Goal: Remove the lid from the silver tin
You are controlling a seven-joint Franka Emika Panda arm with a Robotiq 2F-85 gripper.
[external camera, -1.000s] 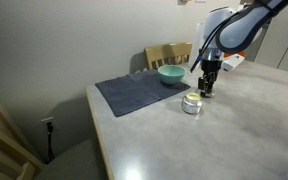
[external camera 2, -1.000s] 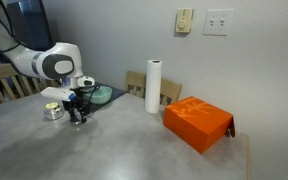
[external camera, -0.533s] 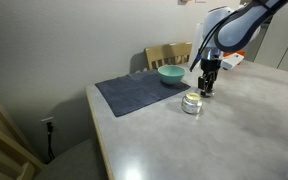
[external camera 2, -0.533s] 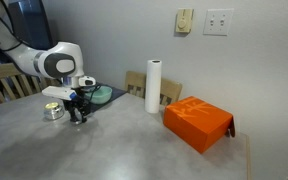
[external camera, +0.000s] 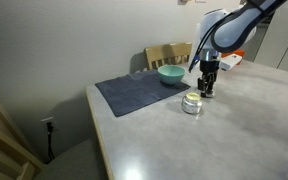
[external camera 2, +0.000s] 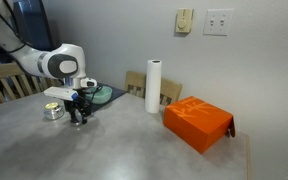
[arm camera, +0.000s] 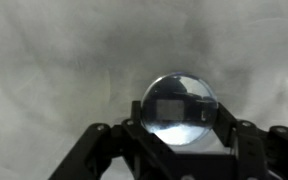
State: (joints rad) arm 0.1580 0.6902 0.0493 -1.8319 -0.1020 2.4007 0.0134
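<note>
The lid's lower edge (arm camera: 181, 106) is down on the grey tabletop, so my gripper opens now, and the lid would stay lying flat.
The silver tin (external camera: 191, 103) stands open on the grey table, its pale yellowish inside showing; it also shows in an exterior view (external camera 2: 53, 111). My gripper (external camera: 205, 91) is down at the table just beside the tin, apart from it, as seen in both exterior views (external camera 2: 79, 118). In the wrist view my gripper (arm camera: 181, 118) is shut on the lid (arm camera: 180, 100), a round shiny silver disc held by its edge between the two fingers, low over the tabletop.
A teal bowl (external camera: 170, 73) sits on a dark grey mat (external camera: 134, 92) behind the tin. A wooden chair (external camera: 169, 53) stands behind the table. A paper towel roll (external camera 2: 153, 86) and an orange box (external camera 2: 197, 123) stand farther along the table.
</note>
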